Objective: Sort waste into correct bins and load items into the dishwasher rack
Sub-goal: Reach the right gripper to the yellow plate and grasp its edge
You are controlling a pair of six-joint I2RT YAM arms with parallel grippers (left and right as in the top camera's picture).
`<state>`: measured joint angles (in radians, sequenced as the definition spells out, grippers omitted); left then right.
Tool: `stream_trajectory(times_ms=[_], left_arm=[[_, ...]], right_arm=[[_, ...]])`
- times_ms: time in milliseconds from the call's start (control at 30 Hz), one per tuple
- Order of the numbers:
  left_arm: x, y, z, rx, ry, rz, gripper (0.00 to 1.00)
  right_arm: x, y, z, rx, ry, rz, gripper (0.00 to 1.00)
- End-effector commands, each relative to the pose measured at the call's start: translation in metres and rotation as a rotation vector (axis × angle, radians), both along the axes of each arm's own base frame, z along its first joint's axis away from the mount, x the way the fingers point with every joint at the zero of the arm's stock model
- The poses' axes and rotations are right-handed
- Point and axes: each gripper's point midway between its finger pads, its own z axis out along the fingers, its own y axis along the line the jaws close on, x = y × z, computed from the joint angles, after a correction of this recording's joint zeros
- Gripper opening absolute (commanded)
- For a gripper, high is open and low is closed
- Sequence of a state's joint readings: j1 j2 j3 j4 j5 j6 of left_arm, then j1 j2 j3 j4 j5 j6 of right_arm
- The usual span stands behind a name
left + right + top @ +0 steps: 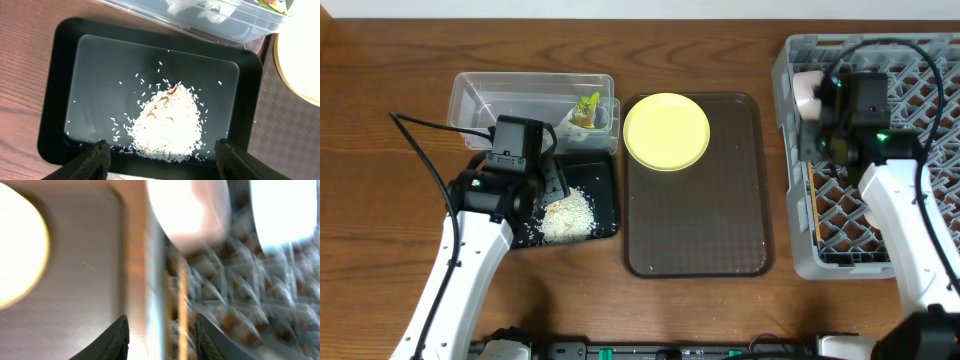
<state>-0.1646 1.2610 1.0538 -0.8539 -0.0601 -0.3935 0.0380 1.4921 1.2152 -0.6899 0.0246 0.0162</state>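
Observation:
Next, my right gripper grips the yellow plate [666,131] by its rim on the rack-facing side to load it edgewise into the dishwasher rack.
My left gripper [546,188] [162,150] hangs open over the near edge of the black tray [608,195] [65,90], and the white rice heap [567,215] [167,125] lies just ahead of its fingertips. The clear tub [480,95] [200,22] behind holds the green-and-white wrapper [587,107]. The yellow plate [666,131] [20,245] rests on the brown serving tray. My right gripper [820,115] [161,325] is open and empty over the left edge of the grey dishwasher rack [800,200] [240,305]. The pale pinkish bowl [807,90] [187,210] sits in the rack ahead of it.
The brown serving tray [695,230] [85,280] lies between the black tray and the rack. The right wrist view is motion-blurred; a bright whitish item [285,210] shows beside the pale bowl. Bare wooden table [380,220] surrounds everything.

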Motion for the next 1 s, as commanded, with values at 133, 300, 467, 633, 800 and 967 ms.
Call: stream_trajectory(times_ms=[133,300,467,633,800,967], left_arm=[[-0.001,0.005,-0.003,0.016,0.01,0.021,0.7],[-0.001,0.005,-0.003,0.016,0.011,0.021,0.7],[-0.001,0.005,-0.003,0.016,0.011,0.021,0.7],[-0.001,0.005,-0.003,0.016,0.011,0.021,0.7],[-0.001,0.005,-0.004,0.016,0.011,0.02,0.7],[-0.001,0.005,-0.004,0.016,0.011,0.021,0.7]], right_arm=[[0.016,0.086,0.038,0.173,-0.139,0.152,0.38],[0.019,0.114,-0.011,0.172,-0.027,0.083,0.37],[0.019,0.141,-0.074,0.205,0.114,0.019,0.36],[0.024,0.163,-0.124,0.232,0.176,-0.033,0.3],[0.027,0.17,-0.156,0.25,0.208,-0.084,0.22],[0.025,0.167,-0.164,0.245,0.226,-0.11,0.01]])
